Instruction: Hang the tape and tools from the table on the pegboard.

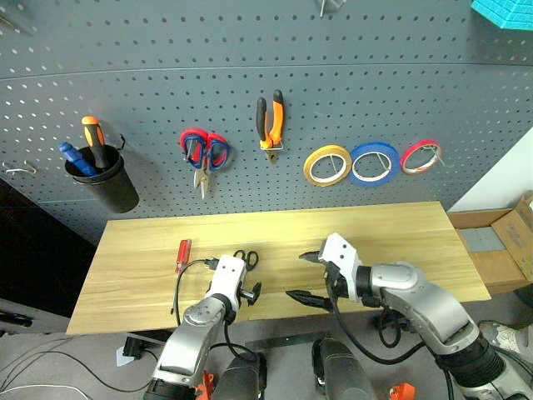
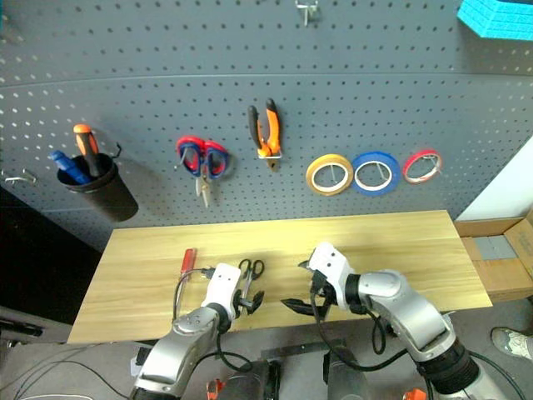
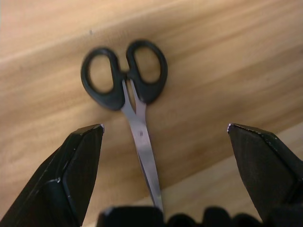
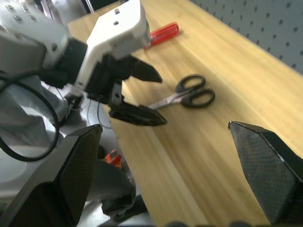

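My left gripper needs to move about 3 cm outward, toward the scissors' handles, and about 1 cm lower before it closes on the scissor blades. Its fingers are above the tabletop around the blades, so they would miss the blades if they closed now.
Small black-handled scissors (image 3: 113, 99) lie flat on the light wood table (image 1: 400, 233), blades toward my open left gripper (image 3: 164, 127), which is down at the table top with the blades between its fingers. A red-handled screwdriver (image 1: 182, 254) lies to their left. My right gripper (image 1: 305, 277) is open and empty over the table's front edge, to the right of the scissors (image 4: 191, 94), facing the left gripper (image 4: 142, 94). On the grey pegboard (image 1: 375, 83) hang the orange-and-black pliers (image 1: 270, 121) and the yellow tape (image 1: 326, 165).
Red-and-blue scissors (image 1: 203, 152), a blue tape ring (image 1: 374, 162) and a red tape ring (image 1: 420, 156) also hang on the board. A black cup (image 1: 104, 179) with an orange-and-black screwdriver hangs at the left. Cardboard boxes (image 1: 508, 242) stand beyond the table's right end.
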Tool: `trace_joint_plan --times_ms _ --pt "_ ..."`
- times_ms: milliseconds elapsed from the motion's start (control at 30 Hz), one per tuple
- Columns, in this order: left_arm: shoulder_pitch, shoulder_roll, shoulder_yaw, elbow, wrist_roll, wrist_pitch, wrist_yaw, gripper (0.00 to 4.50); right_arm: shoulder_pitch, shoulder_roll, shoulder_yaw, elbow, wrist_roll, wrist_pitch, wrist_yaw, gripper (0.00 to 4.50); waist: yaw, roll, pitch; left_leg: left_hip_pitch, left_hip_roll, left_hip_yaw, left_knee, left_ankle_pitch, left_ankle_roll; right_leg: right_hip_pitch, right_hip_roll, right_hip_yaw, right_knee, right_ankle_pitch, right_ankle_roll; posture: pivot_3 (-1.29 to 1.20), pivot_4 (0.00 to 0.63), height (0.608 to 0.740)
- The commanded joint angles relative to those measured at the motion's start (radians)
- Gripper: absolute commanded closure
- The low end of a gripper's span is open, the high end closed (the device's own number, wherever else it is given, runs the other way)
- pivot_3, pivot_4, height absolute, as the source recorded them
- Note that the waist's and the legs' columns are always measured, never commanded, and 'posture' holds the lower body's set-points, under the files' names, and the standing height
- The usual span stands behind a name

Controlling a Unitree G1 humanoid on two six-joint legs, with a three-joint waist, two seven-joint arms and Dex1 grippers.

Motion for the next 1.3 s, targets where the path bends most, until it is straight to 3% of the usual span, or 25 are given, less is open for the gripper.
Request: trace_joint_plan --times_ms 33,400,533,700,900,1000,1167,1300 --pt "-0.012 -0.029 0.007 -0.008 0.042 0.012 0.071 0.0 0.019 0.001 -0.002 -0.015 -0.023 -0.038 -0.003 0.06 0.004 -0.001 0.0 0.0 0.0 0.0 0.0 0.0 0.0 0.0 0.0 0.0 0.0 0.0 0.0 -0.14 0.23 0.74" --pt "-0.156 -0.14 0.018 0.264 0.068 0.013 0.157 0.0 0.021 -0.032 -0.035 -0.021 -0.051 -0.011 0.012 0.06 0.003 -0.004 0.003 -0.002 -0.001 0.0 0.0 0.0 0.0 0.0 -0.001 -0.001 -0.002 0.0 0.0 -0.2 0.25 0.74" --pt "-0.159 -0.163 0.04 0.276 0.086 0.081 0.215 0.0 0.027 -0.039 -0.044 -0.031 -0.046 0.0 0.014 0.06 0.001 -0.004 0.003 -0.001 0.0 -0.001 0.0 0.0 0.0 0.001 -0.001 -0.001 -0.003 0.0 0.0 -0.2 0.251 0.74" --pt "-0.144 -0.157 0.036 0.25 0.11 0.122 0.251 1.19 0.022 -0.032 -0.038 -0.017 -0.057 -0.003 0.015 0.0 -0.006 -0.004 0.003 0.002 0.0 0.0 0.0 0.0 0.0 0.004 0.0 -0.001 -0.003 0.0 0.001 -0.19 0.249 0.74" --pt "-0.14 -0.16 0.048 0.249 0.12 0.146 0.271 3.28 -0.001 -0.019 -0.032 0.011 -0.068 -0.011 0.018 0.0 -0.005 -0.004 0.003 0.002 0.0 0.0 0.0 0.0 0.0 0.004 0.0 -0.001 -0.003 0.0 0.001 -0.19 0.245 0.74" --pt "-0.15 -0.156 0.042 0.236 0.102 0.049 0.239 4.27 -0.01 -0.022 -0.028 0.028 -0.082 -0.018 0.017 0.0 -0.005 -0.004 0.003 0.002 0.0 0.0 0.0 0.0 0.0 0.004 0.0 -0.001 -0.003 0.0 0.001 -0.18 0.242 0.74" --pt "-0.168 -0.131 0.025 0.152 0.099 -0.124 0.183 4.3 -0.031 -0.016 -0.035 0.06 -0.087 -0.042 0.029 0.0 0.0 -0.004 0.003 -0.001 0.0 -0.001 0.0 0.0 0.0 0.002 0.0 -0.001 -0.005 0.001 0.001 -0.17 0.224 0.74" --pt "-0.168 -0.051 -0.025 0.065 0.151 -0.332 0.132 4.3 -0.067 0.004 -0.072 0.037 -0.02 -0.025 0.068 0.0 0.002 -0.004 0.003 -0.004 0.0 -0.003 -0.001 0.0 -0.001 0.0 0.0 -0.001 -0.007 0.002 0.0 -0.15 0.211 0.74"
